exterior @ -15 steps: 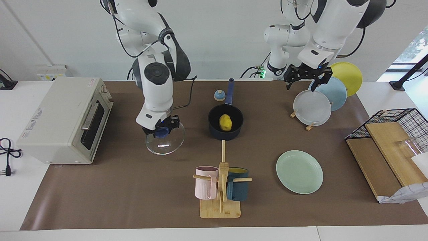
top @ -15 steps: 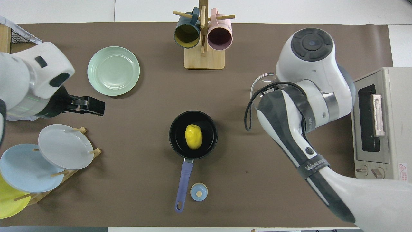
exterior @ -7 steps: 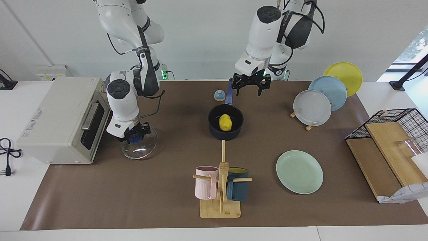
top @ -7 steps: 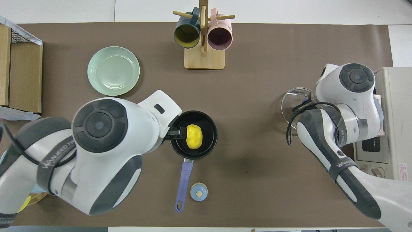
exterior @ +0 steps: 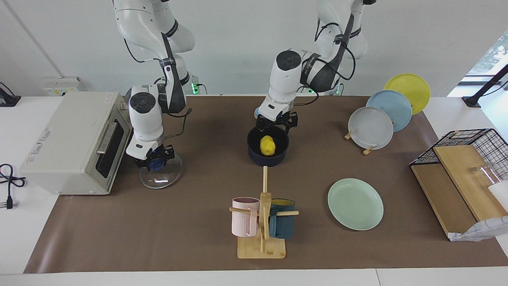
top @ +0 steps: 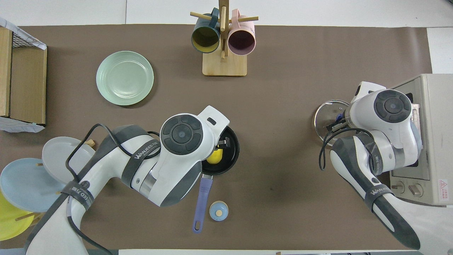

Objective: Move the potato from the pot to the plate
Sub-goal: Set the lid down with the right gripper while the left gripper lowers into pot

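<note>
The yellow potato needs to go onto the mint-green plate (top: 125, 78). My left gripper should next grab the potato by its rounded body (top: 215, 157).
The yellow potato (exterior: 268, 145) lies in the dark navy pot (exterior: 254, 153) at mid-table; the overhead view shows part of it (top: 214, 156) under my left wrist. My left gripper (exterior: 276, 123) is open and hangs just above the pot's rim, not touching the potato. The mint-green plate (exterior: 355, 203) lies empty, farther from the robots and toward the left arm's end. My right gripper (exterior: 153, 162) is shut on the blue knob of a glass lid (exterior: 160, 177) that rests on the mat in front of the toaster oven.
A toaster oven (exterior: 75, 143) stands at the right arm's end. A mug rack (exterior: 262, 222) stands farther from the robots than the pot. A plate rack (exterior: 371, 127) and a wire basket with boards (exterior: 468, 159) are at the left arm's end. A small blue knob-shaped thing (top: 218, 211) lies beside the pot handle.
My left arm swung from the plate rack to the pot and came down over it. My right gripper carried the glass lid toward the toaster oven and lowered it.
</note>
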### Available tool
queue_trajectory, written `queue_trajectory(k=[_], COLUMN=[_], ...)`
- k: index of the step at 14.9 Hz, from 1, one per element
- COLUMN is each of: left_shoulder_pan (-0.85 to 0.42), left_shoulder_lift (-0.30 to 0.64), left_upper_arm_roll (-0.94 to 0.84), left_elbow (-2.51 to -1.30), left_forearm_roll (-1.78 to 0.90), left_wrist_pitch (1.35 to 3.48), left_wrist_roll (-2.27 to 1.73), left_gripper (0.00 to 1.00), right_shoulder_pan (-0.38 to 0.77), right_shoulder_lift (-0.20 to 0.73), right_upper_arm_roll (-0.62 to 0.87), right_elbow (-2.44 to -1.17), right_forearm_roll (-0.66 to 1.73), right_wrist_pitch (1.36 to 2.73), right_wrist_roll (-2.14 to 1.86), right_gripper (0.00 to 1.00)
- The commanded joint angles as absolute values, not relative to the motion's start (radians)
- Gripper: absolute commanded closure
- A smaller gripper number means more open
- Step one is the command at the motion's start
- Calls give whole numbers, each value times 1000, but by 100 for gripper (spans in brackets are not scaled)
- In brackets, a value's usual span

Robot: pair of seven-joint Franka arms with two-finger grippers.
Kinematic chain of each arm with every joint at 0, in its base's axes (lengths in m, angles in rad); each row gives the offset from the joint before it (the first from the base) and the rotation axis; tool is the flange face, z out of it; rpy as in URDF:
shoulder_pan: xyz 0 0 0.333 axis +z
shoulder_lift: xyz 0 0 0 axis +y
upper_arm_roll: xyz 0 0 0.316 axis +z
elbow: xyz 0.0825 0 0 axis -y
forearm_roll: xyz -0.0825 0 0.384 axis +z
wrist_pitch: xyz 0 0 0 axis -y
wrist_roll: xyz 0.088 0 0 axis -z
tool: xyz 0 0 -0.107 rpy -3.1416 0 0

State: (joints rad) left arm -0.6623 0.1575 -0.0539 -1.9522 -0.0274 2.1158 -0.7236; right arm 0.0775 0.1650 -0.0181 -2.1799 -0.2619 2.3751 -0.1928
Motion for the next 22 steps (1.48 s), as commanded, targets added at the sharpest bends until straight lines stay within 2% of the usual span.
queue_trajectory(k=[1, 5, 13, 18, 20, 22], left_shoulder_pan=[-693, -718, -752, -752, -750, -750], left_shoulder_lift=[172, 230, 273, 287, 288, 287], left_upper_arm_roll=[-35, -34, -32, -32, -32, -32], left_elbow=[-1968, -1973, -1974, -1976, -1983, -1991], left_forearm_roll=[-29, -18, -14, 0, 0, 0], left_wrist_pitch=[2151, 2180, 2195, 2203, 2223, 2232], left_wrist_roll=[-755, -802, -847, -847, -847, -847], left_gripper=[0, 0, 0, 0, 0, 0], right_shoulder_pan=[57, 57, 60, 57, 55, 54], right_shoulder_lift=[133, 135, 100, -14, -17, 12], right_upper_arm_roll=[-5, -2, 2, 0, 2, -5], right_elbow=[-2207, -2148, -1740, -1727, -1709, -1637], right_forearm_roll=[-281, -267, -63, -61, -48, -25], right_wrist_pitch=[2391, 2346, 1785, 1646, 1612, 1566], right_wrist_roll=[-198, -161, -115, -101, -81, -78], right_gripper=[0, 0, 0, 0, 0, 0])
